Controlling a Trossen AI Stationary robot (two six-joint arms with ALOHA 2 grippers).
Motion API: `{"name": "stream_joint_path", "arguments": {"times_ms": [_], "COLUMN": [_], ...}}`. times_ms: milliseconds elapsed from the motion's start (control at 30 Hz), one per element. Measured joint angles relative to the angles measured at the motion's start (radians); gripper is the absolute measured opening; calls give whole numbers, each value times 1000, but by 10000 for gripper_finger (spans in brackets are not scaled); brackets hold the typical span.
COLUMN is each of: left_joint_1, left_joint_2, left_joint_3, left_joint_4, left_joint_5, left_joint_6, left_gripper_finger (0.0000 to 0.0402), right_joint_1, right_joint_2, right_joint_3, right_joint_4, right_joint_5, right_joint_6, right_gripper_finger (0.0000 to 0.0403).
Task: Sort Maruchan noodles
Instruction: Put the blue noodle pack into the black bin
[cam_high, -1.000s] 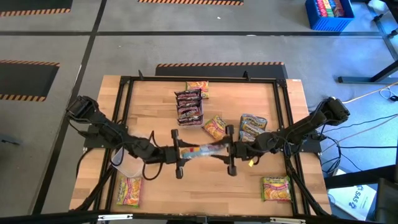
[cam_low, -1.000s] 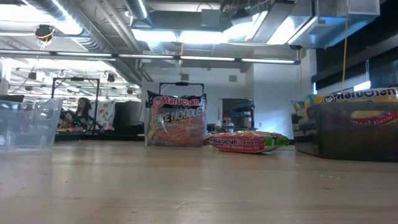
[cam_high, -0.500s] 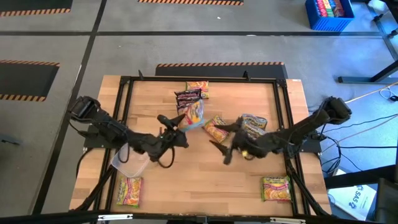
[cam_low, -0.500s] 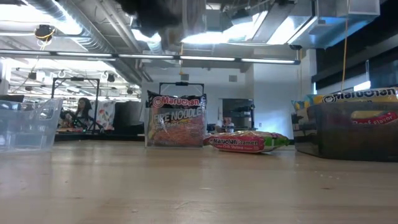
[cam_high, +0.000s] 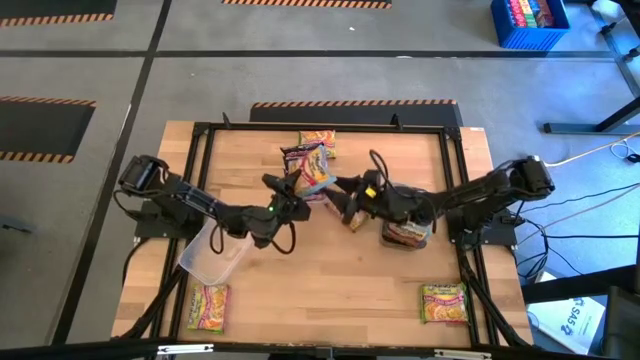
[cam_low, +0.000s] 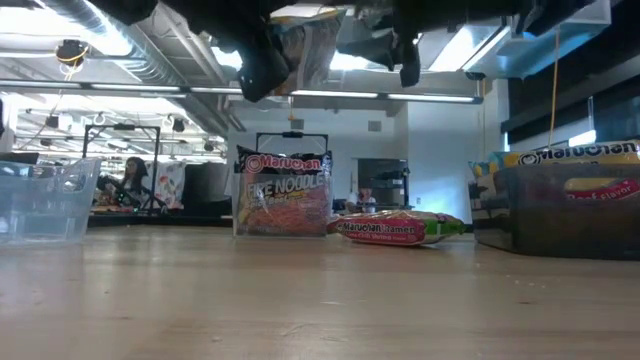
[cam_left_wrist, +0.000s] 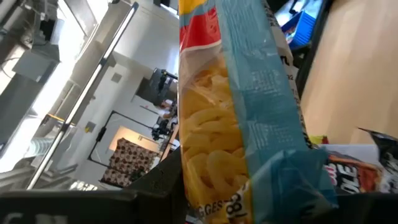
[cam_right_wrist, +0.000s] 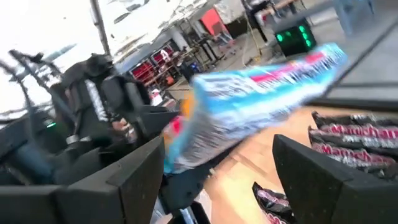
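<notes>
I need to grab the light blue packet by its blue edge (cam_high: 323, 186) (cam_right_wrist: 249, 124) with my right gripper next, to sort it into the bin with packets.
A light blue Maruchan noodle packet (cam_high: 313, 168) is up in the air over the table's far middle, with my left gripper (cam_high: 293, 193) shut on it. My right gripper (cam_high: 346, 198) stands open just right of it, its fingers (cam_right_wrist: 134, 180) wide apart and touching nothing; the packet (cam_right_wrist: 261, 93) shows beyond them. Dark maroon packets (cam_high: 297, 158) lie partly under the held one. In the low view they stand upright (cam_low: 283, 195) in a clear bin. My left gripper pinches the light blue packet between its two fingers by one short end (cam_left_wrist: 214, 186). The fingers come level from the table's left. The packet is lifted clear of the table and sticks out past the fingers toward the far edge, turned with its broad face up.
An orange packet (cam_high: 318, 138) lies at the far edge. Under the right arm stands a bin with packets (cam_high: 405, 228). A clear bin (cam_high: 212, 255) and a yellow-pink packet (cam_high: 207, 305) are near left, a yellow-green packet (cam_high: 444, 302) near right. A black frame (cam_high: 200, 135) rings the table.
A second ago both grippers held the blue packet level between them over the table's middle. The right gripper has opened and let go. The left gripper has carried the packet toward the far edge and rolled, turning its broad face up. The right gripper has followed toward the far edge and left.
</notes>
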Motion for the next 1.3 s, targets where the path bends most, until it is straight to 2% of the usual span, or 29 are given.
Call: {"name": "stream_joint_path", "arguments": {"times_ms": [200,300,600,800,1000,1200,1300], "left_joint_1": [32,54,122,130,132,131,130], "left_joint_2": [0,0,9,10,8,8,8], "left_joint_3": [1,1,1,0,1,1,1], "left_joint_4": [0,0,-14,-32,-65,-65,-63], "left_joint_5": [7,10,81,121,82,83,73], "left_joint_6": [0,6,19,0,-3,-3,-24], "left_gripper_finger": [134,134,134,134,134,135,136], "right_joint_1": [-91,-110,-120,-140,-183,-197,-196], "right_joint_2": [0,0,35,131,180,180,180], "right_joint_3": [0,0,2,96,194,204,204], "right_joint_4": [-45,-31,-7,1,-70,-122,-108], "right_joint_5": [-23,-39,9,-4,-20,-31,-31], "right_joint_6": [207,258,280,280,227,242,242], "right_gripper_finger": [276,276,276,276,276,274,256]}}
